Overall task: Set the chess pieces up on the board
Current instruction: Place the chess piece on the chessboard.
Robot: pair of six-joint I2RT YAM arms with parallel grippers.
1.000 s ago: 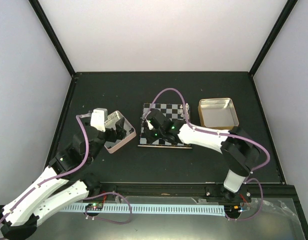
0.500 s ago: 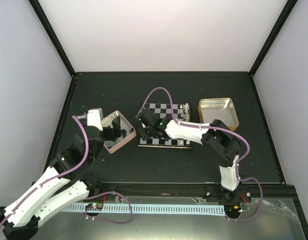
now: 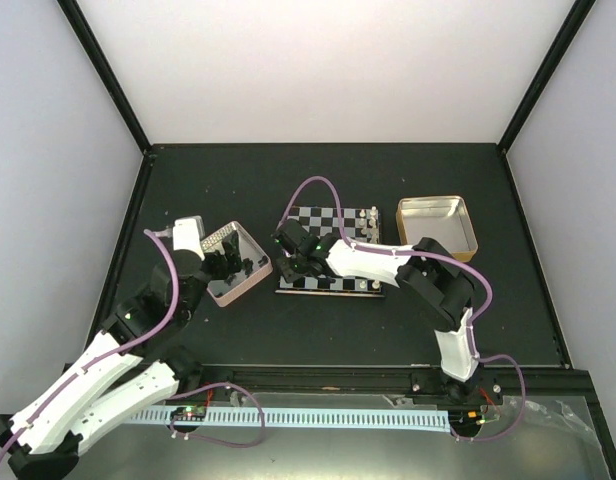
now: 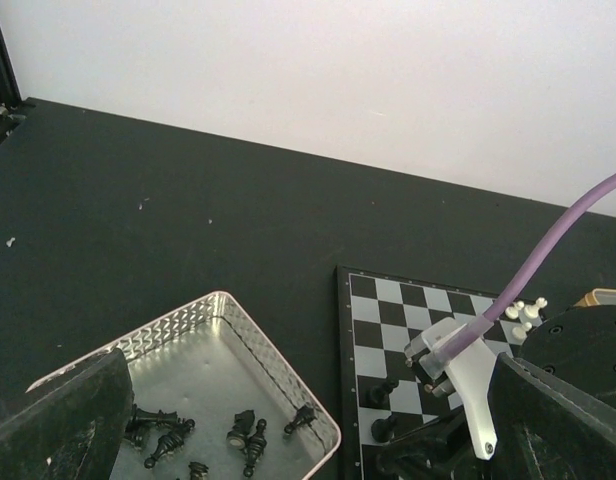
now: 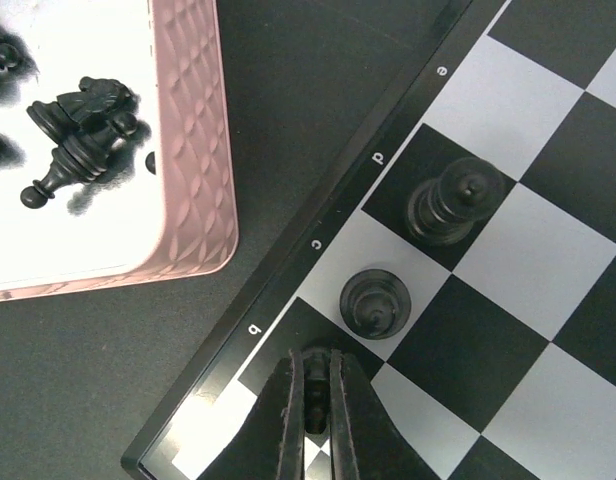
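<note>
The black chess piece sits low in the dark b square, so it is time for my right gripper to open now.
The board lies mid-table, and my right arm covers its near half. My right gripper is shut on a black chess piece over the dark square by the letter b at the board's left edge. Two black pieces stand beside it, one on the c square and one on the d square. More black pieces lie loose in the pink-rimmed tin. My left gripper hangs open above that tin, holding nothing. In the top view the left gripper is over the tin and the right gripper is at the board's near left corner.
A gold-rimmed square tin sits right of the board. A few white pieces stand on the board's far right side. The right arm's purple cable arches over the board. Black frame posts and pale walls surround the dark table.
My right gripper has slid left across the board to its near left corner, still shut. The right elbow has swung left. The left gripper has shifted slightly over the tin.
</note>
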